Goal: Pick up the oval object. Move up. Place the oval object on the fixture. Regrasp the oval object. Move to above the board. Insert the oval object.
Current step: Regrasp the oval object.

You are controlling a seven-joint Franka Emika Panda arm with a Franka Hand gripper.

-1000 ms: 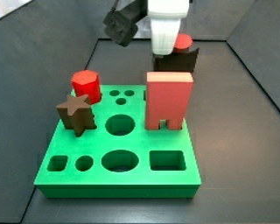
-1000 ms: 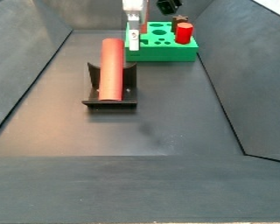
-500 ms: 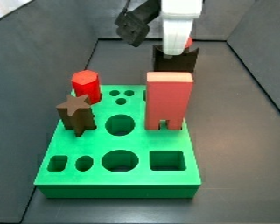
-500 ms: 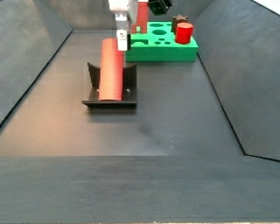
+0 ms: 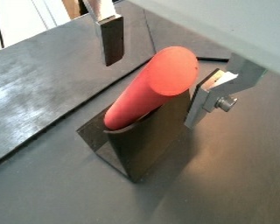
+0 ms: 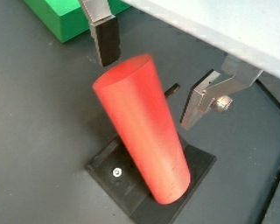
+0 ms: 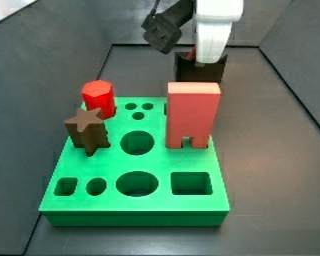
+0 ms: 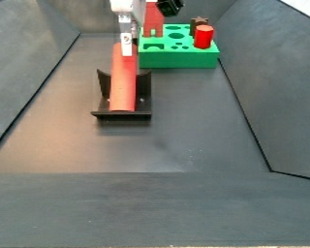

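My gripper needs to grab the oval object again by its upper end (image 5: pixel 170 72) to put it into the board.
The oval object (image 5: pixel 152 83) is a smooth light-red rod lying in the notch of the dark fixture (image 5: pixel 149 144). It shows in both wrist views (image 6: pixel 143 131) and in a side view (image 8: pixel 123 76). My gripper (image 5: pixel 163 68) is open, with one finger (image 5: pixel 111 39) on each side of the rod's near end, apart from it; the same shows in a wrist view (image 6: pixel 156 70). In a side view the gripper (image 8: pixel 125 44) stands over the rod's far end, on the fixture (image 8: pixel 121 102). The green board (image 7: pixel 136 170) lies beside the fixture (image 7: pixel 203 70), where the gripper (image 7: pixel 206 55) hides the rod.
On the board stand a red arch block (image 7: pixel 194 112), a short red peg (image 7: pixel 97 96) and a brown star peg (image 7: pixel 85 127). Dark sloping bin walls (image 8: pixel 35 87) rise on both sides. The board (image 8: pixel 177 48) lies just beyond the fixture.
The gripper has moved sideways from beside the board to over the rod's far end. It now hides the rod's red end in a side view. The rod has not moved.
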